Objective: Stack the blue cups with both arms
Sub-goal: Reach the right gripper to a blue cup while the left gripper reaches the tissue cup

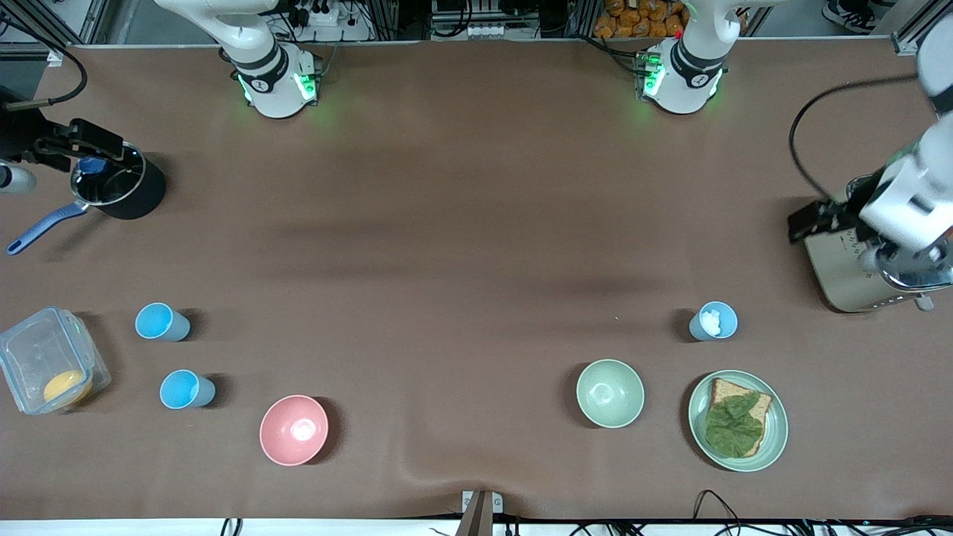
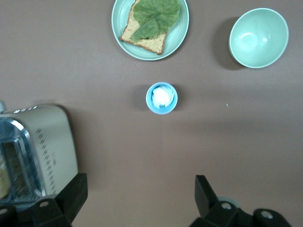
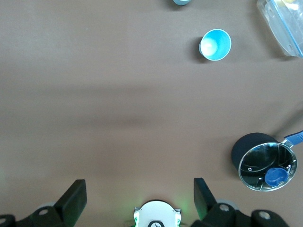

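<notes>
The empty cup nearest the pot is next, and my right gripper will grab it by its rim to stack the blue cups.
Three light-blue cups stand on the brown table. Two empty ones point(image 1: 161, 321) point(image 1: 185, 389) are toward the right arm's end; both of them show in the right wrist view point(image 3: 215, 45). The third cup point(image 1: 715, 321), with something white inside, is toward the left arm's end and shows in the left wrist view point(image 2: 161, 98). My left gripper point(image 1: 815, 222) point(image 2: 141, 198) is open and empty, high over the table beside the toaster. My right gripper point(image 1: 78, 141) point(image 3: 140, 198) is open and empty, high over the pot's area.
A pink bowl point(image 1: 293, 429), a pale green bowl point(image 1: 610, 392) and a green plate point(image 1: 774, 439) with bread and lettuce lie near the front camera. A toaster point(image 1: 841, 275), a black pot point(image 1: 141, 197) and a clear plastic box point(image 1: 37, 350) stand at the table's ends.
</notes>
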`<state>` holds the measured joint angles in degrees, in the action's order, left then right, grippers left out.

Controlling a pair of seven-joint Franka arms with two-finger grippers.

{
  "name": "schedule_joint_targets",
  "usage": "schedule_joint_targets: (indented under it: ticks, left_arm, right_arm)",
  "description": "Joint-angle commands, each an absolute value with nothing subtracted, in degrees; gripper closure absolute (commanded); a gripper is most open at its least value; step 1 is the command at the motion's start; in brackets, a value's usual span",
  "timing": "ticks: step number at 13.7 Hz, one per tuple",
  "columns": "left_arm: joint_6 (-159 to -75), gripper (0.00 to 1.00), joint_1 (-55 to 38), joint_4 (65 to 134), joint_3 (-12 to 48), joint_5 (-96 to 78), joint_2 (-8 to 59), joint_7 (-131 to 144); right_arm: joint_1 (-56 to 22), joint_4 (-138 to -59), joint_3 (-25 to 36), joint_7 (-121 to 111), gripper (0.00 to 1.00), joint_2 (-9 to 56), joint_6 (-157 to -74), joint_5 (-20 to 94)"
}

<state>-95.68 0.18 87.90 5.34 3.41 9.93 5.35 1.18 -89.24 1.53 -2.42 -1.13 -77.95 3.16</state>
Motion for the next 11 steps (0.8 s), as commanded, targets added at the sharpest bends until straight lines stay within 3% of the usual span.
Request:
schedule_joint_targets:
  ticks: [1, 3, 7, 11]
  left_arm:
    - [-103.77, 0.00, 1.49, 94.28, 5.27, 3.95, 10.63, 3.43]
    - [-109.57, 0.00, 2.98, 99.03, 5.36, 3.78, 12.21, 3.34]
    - [-123.55, 0.00, 4.57, 110.19, 5.27, 4.04, 12.39, 3.16]
    - [-127.69, 0.00, 4.83, 112.94, 5.19, 4.04, 14.67, 3.25]
  right_arm:
    - [3.86, -89.30, 1.41, -6.14, 0.00, 1.92, -79.62, 2.64]
    - [6.49, -89.56, 1.49, -10.96, 0.00, 7.52, -81.81, 2.55]
    - [9.58, -89.65, 1.41, -25.11, 0.00, 20.80, -93.75, 2.81]
    - [9.67, -89.56, 1.49, -30.67, 0.00, 28.28, -102.90, 2.37]
